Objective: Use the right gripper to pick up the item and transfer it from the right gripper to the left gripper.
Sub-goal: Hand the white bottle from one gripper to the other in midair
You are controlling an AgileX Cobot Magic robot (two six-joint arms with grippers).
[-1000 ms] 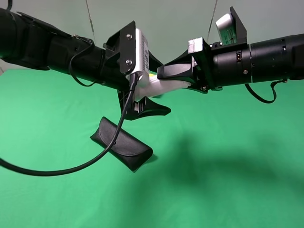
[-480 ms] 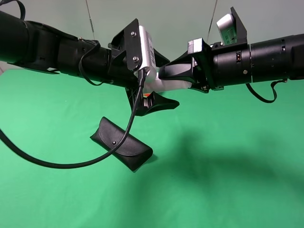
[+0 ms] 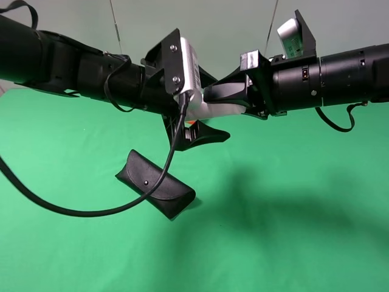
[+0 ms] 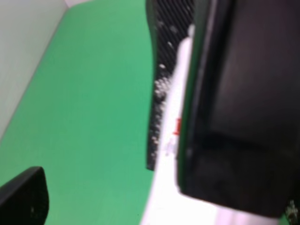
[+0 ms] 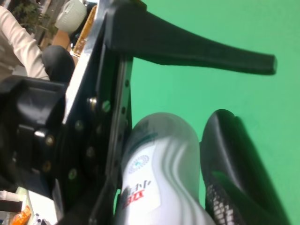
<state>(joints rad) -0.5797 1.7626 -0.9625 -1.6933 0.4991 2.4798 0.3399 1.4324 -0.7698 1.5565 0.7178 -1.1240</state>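
I should complete the transfer from my right gripper next, so I should take hold of the white bottle by its lower body [image 4: 176, 206] with my left gripper.
The item [image 3: 222, 110], a white bottle, is held level in mid-air with my right gripper [image 3: 206, 103] shut on it. My left gripper [image 3: 217, 107] has come in from the left and stands open. One of its fingers is above the bottle and the other [image 3: 206, 134] is below, with gaps showing. The right wrist view shows the bottle's printed side [image 5: 157, 168] against a mesh-padded finger [image 5: 229, 164], with a left finger [image 5: 187, 44] spread wide above. In the left wrist view the bottle [image 4: 174, 117] is a white strip beside the right gripper's dark finger [image 4: 243, 93]. The cap end is hidden.
A black glasses case [image 3: 155, 184] lies on the green cloth [image 3: 292, 231] below the left arm. The left arm's black cable [image 3: 91, 210] loops down in front of the case. Both arms hang well above the table.
The left gripper has moved right toward the right gripper, so its open fingers now straddle the bottle. The right arm and bottle have stayed still.
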